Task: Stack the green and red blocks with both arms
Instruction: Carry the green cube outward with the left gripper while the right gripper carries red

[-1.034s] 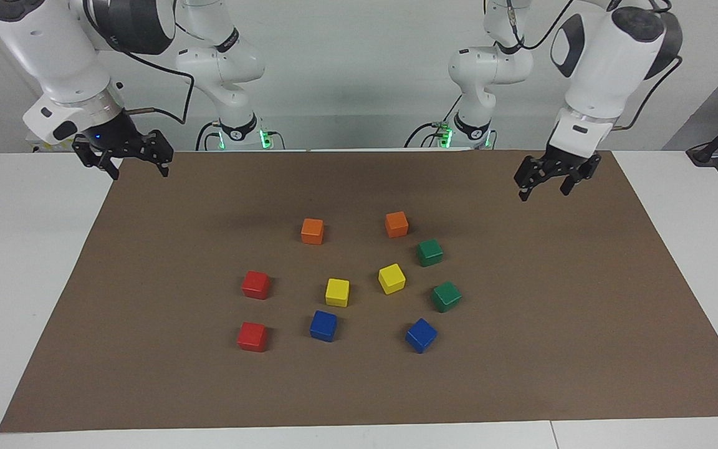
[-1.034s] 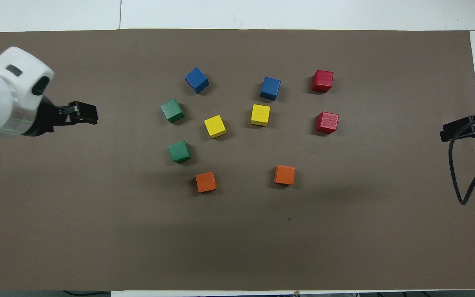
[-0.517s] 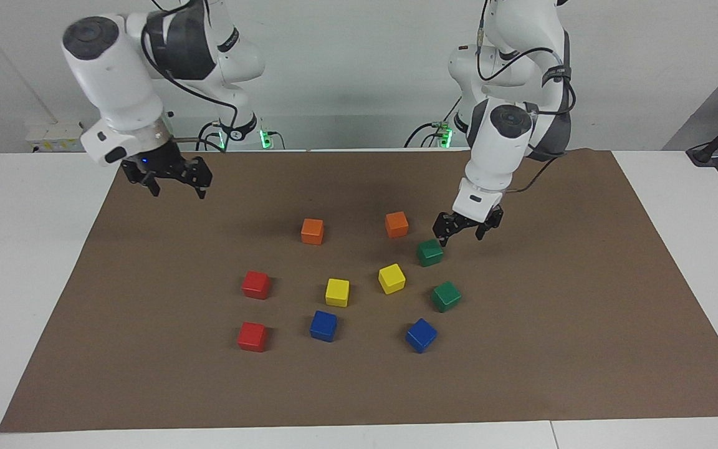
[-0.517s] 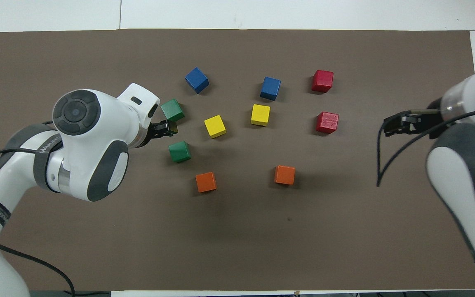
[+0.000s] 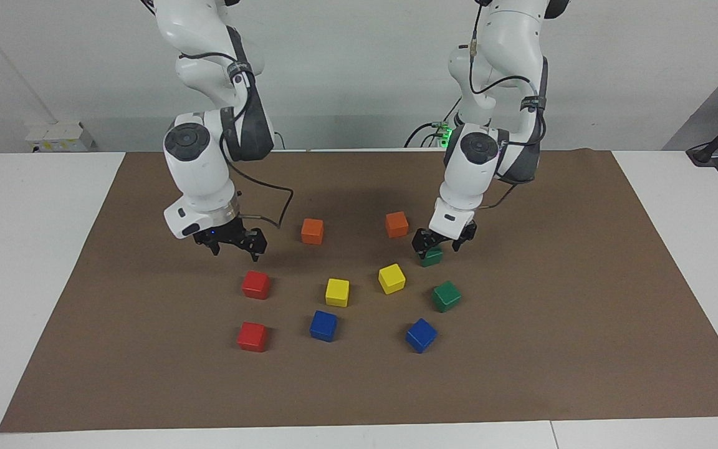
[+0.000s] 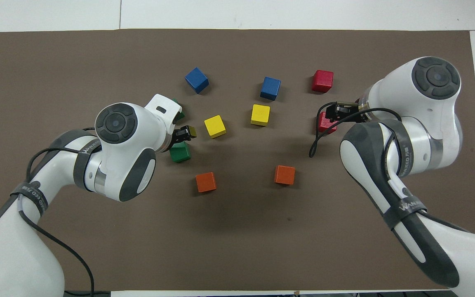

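Observation:
My left gripper's fingers are above the green block's far edge point(image 6: 179, 143) in the overhead view, short of its sides, so closing now would miss. I should lower my left gripper about 4 cm first, then close on the block.
Two green blocks and two red blocks lie on the brown mat. My left gripper point(image 5: 438, 244) is open and low over the green block nearer to the robots point(image 5: 432, 257), its fingers above the block's far edge and not yet down at its sides; this block also shows in the overhead view point(image 6: 179, 152). The other green block point(image 5: 445, 296) is mostly hidden under my left wrist in the overhead view point(image 6: 178, 114). My right gripper point(image 5: 234, 247) is open and hangs above the mat, over the edge of the nearer red block point(image 5: 255, 284). The second red block point(image 5: 252, 337) lies farther out.
Two orange blocks point(image 5: 312, 231) point(image 5: 396, 224) lie nearest the robots, with two yellow blocks point(image 5: 337, 292) point(image 5: 391, 278) in the middle and two blue blocks point(image 5: 323, 325) point(image 5: 421, 335) farther out. The brown mat point(image 5: 583, 312) covers most of the white table.
Both arms have swung in from the mat's ends and come down. The left gripper has dropped toward the nearer green block. The right gripper has moved to the nearer red block.

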Available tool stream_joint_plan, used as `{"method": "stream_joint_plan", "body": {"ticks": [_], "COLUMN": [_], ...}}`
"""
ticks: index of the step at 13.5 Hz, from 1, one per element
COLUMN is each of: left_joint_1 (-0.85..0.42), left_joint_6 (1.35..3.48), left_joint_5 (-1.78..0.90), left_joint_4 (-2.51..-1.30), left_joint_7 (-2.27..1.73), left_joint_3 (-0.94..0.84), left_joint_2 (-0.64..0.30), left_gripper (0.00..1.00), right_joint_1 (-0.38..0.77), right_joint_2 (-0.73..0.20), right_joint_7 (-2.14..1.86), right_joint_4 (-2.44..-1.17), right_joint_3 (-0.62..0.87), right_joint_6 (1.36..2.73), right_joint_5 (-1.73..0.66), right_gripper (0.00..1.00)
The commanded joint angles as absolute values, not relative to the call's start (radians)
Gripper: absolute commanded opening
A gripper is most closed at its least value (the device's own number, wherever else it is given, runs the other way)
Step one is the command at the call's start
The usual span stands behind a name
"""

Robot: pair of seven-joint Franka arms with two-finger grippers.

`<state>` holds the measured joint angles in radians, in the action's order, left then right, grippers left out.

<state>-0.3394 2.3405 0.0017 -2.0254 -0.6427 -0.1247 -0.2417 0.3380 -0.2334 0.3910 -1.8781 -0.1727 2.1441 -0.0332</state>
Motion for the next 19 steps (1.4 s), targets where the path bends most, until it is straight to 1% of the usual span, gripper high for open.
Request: {"method": "stream_joint_plan", "body": {"ticks": [1, 2, 5, 6, 7, 8, 9, 11, 12, 13, 14, 15, 16, 17, 19], "left_joint_1": [-0.357, -0.357, -0.376, -0.379, -0.382, -0.402, -0.405, -0.391, -0.361, -0.309, -0.229, -0.142, -0.076, -0.025, 0.026], "left_joint_6": [2.365, 2.370, 2.477, 2.479, 2.470, 2.464, 2.420, 2.338, 2.279, 2.190, 2.146, 2.149, 2.179, 2.219, 2.278], "left_joint_5": [-0.002, -0.002, -0.002, -0.002, -0.002, -0.002, -0.002, 0.000, 0.008, 0.038, 0.040, 0.041, 0.043, 0.041, 0.048], "left_joint_4": [-2.037, -2.052, -2.100, -2.102, -2.112, -2.123, -2.115, -2.097, -2.059, -2.016, -1.985, -1.968, -1.962, -1.962, -1.960], "left_joint_7": [-0.658, -0.661, -0.786, -0.810, -0.813, -0.816, -0.824, -0.805, -0.748, -0.613, -0.471, -0.339, -0.198, -0.070, 0.014], "left_joint_3": [-0.107, -0.107, -0.107, -0.107, -0.107, -0.106, -0.104, -0.095, -0.075, -0.061, -0.060, -0.061, -0.063, -0.061, -0.060], "left_joint_2": [-0.267, -0.265, -0.267, -0.270, -0.268, -0.264, -0.261, -0.249, -0.235, -0.232, -0.232, -0.236, -0.242, -0.248, -0.287], "left_gripper": [1.00, 1.00, 1.00, 0.97, 0.80, 0.48, 0.00, 0.00, 0.00, 0.00, 0.00, 0.00, 0.00, 0.00, 0.00], "right_joint_1": [0.336, 0.336, 0.350, 0.351, 0.351, 0.351, 0.351, 0.351, 0.351, 0.351, 0.351, 0.351, 0.351, 0.351, 0.338], "right_joint_2": [-0.270, -0.290, -0.342, -0.347, -0.347, -0.348, -0.351, -0.356, -0.359, -0.360, -0.360, -0.360, -0.360, -0.362, -0.344], "right_joint_7": [0.436, 0.448, 0.451, 0.446, 0.436, 0.408, 0.397, 0.391, 0.390, 0.388, 0.384, 0.382, 0.382, 0.382, 0.356], "right_joint_4": [-1.878, -1.873, -1.881, -1.887, -1.899, -1.904, -1.916, -1.960, -1.970, -1.973, -1.971, -1.971, -1.970, -1.962, -1.957], "right_joint_3": [-0.172, -0.173, -0.173, -0.173, -0.173, -0.173, -0.173, -0.173, -0.173, -0.173, -0.173, -0.173, -0.173, -0.173, -0.175], "right_joint_6": [2.195, 2.200, 2.252, 2.261, 2.264, 2.266, 2.282, 2.351, 2.367, 2.370, 2.368, 2.368, 2.367, 2.355, 2.314], "right_joint_5": [-0.078, -0.093, -0.095, -0.094, -0.092, -0.092, -0.092, -0.081, -0.080, -0.080, -0.080, -0.080, -0.080, -0.080, -0.080], "right_gripper": [1.00, 1.00, 1.00, 1.00, 1.00, 1.00, 1.00, 1.00, 0.99, 0.89, 0.70, 0.40, 0.05, 0.00, 0.00]}}
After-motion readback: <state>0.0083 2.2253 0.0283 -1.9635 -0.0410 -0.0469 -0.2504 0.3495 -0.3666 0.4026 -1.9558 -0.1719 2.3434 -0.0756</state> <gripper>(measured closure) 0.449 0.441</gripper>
